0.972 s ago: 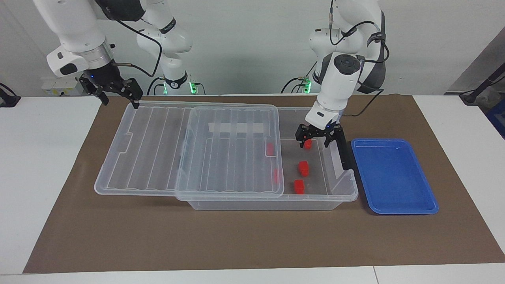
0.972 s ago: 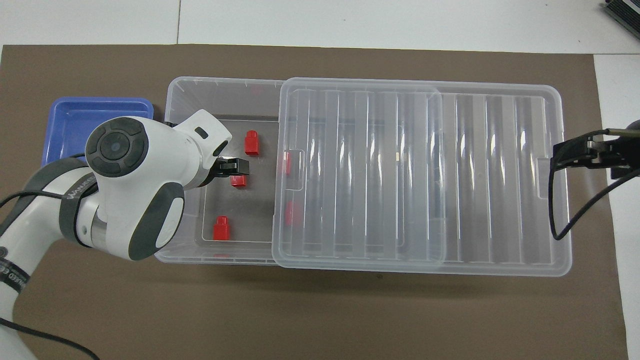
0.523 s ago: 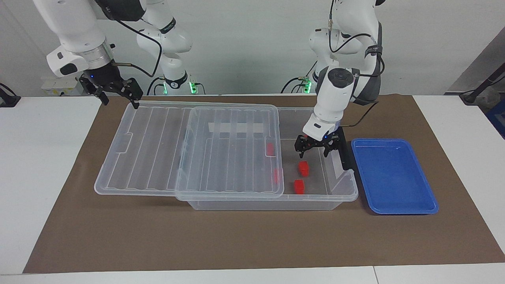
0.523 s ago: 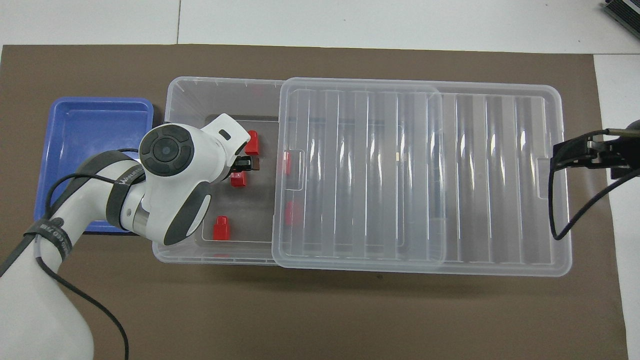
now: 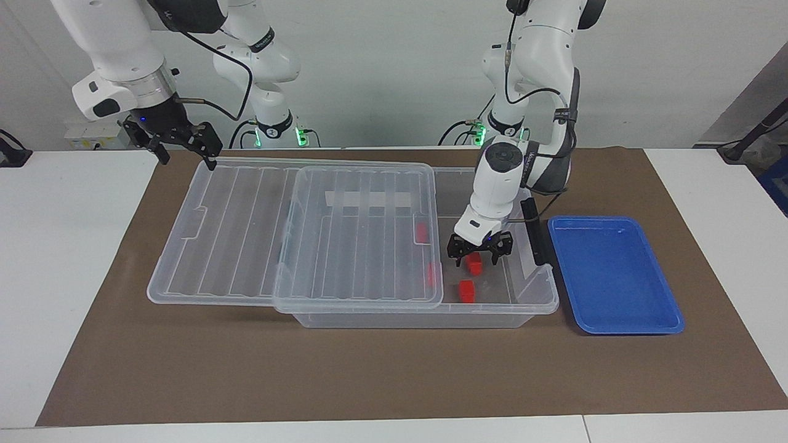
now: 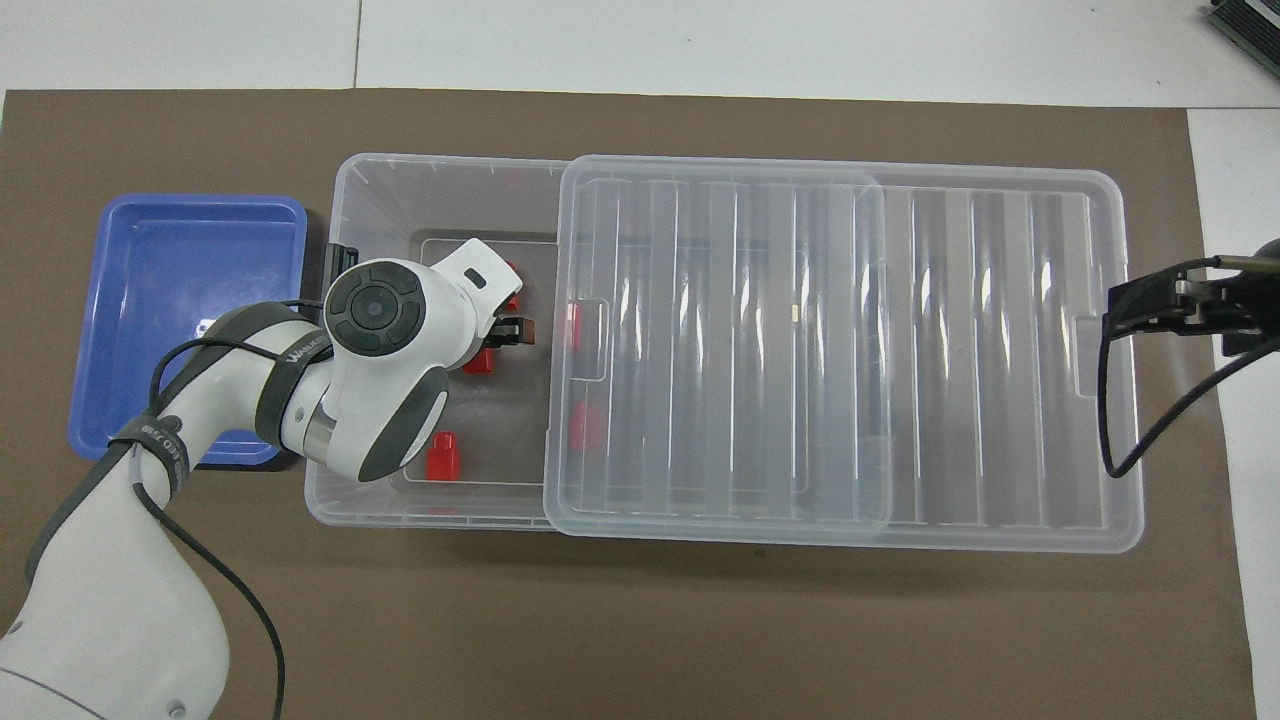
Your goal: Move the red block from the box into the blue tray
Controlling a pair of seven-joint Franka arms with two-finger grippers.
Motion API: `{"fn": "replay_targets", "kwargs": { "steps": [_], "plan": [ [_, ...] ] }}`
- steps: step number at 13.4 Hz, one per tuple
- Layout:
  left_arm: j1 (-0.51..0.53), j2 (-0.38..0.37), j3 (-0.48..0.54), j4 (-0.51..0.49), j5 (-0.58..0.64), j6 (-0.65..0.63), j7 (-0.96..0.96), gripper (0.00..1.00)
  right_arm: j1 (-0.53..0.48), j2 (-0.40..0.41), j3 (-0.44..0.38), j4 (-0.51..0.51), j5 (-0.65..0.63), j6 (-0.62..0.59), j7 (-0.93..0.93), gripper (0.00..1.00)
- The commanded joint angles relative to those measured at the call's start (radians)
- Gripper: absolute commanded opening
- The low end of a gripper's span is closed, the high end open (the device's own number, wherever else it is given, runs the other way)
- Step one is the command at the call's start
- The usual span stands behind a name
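Observation:
The left gripper grabs the opposite sides of the red block next, to place the block in the blue tray [image 6: 180,288].
The clear box [image 5: 544,294] lies on the brown mat with its ribbed lid [image 5: 295,234] slid toward the right arm's end. My left gripper [image 5: 475,255] is low inside the box's uncovered end, open, with a finger on each side of a red block [image 5: 473,264]. In the overhead view this gripper [image 6: 500,338] covers part of that block [image 6: 478,364]. Another red block [image 5: 466,291] lies farther from the robots. One more red block [image 6: 440,457] lies nearer to them. Two red blocks [image 5: 421,232] show through the lid. The blue tray [image 5: 615,274] lies empty beside the box.
My right gripper [image 5: 184,146] waits, open, over the lid's end at the right arm's end of the table, and shows in the overhead view [image 6: 1170,300]. The box's black latch [image 5: 534,234] stands between the left gripper and the tray. The brown mat [image 5: 369,369] covers the table.
My left gripper has come down into the box to the middle block. The right arm, box, lid and tray have not moved.

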Motion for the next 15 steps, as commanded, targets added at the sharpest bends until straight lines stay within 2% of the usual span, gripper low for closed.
{"fn": "replay_targets", "kwargs": {
  "steps": [1, 3, 4, 7, 9, 11, 15],
  "plan": [
    [-0.018, 0.023, 0.018, -0.003, 0.03, 0.041, -0.027, 1.0, -0.03, -0.016, 0.002, -0.042, 0.004, 0.049, 0.016, 0.64],
    [-0.018, 0.025, 0.018, -0.003, 0.03, 0.045, -0.027, 0.94, -0.052, -0.03, 0.002, -0.115, 0.004, 0.132, 0.007, 0.18],
    [-0.018, 0.025, 0.02, -0.003, 0.03, 0.043, -0.027, 0.82, -0.055, -0.036, 0.002, -0.142, 0.004, 0.158, 0.006, 0.0],
    [-0.017, 0.023, 0.023, -0.005, 0.03, 0.017, -0.056, 0.13, -0.099, -0.056, 0.0, -0.247, 0.004, 0.27, -0.034, 0.0],
    [-0.017, 0.023, 0.023, 0.0, 0.03, 0.006, -0.078, 0.0, -0.142, -0.073, 0.0, -0.318, 0.004, 0.35, -0.071, 0.0],
    [-0.017, 0.023, 0.023, 0.004, 0.03, -0.011, -0.09, 0.0, -0.19, -0.066, 0.0, -0.353, 0.008, 0.399, -0.098, 0.0],
    [-0.02, 0.017, 0.021, 0.049, 0.028, -0.102, -0.104, 0.0, -0.21, -0.047, 0.0, -0.393, 0.008, 0.48, -0.197, 0.0]
  ]
}}
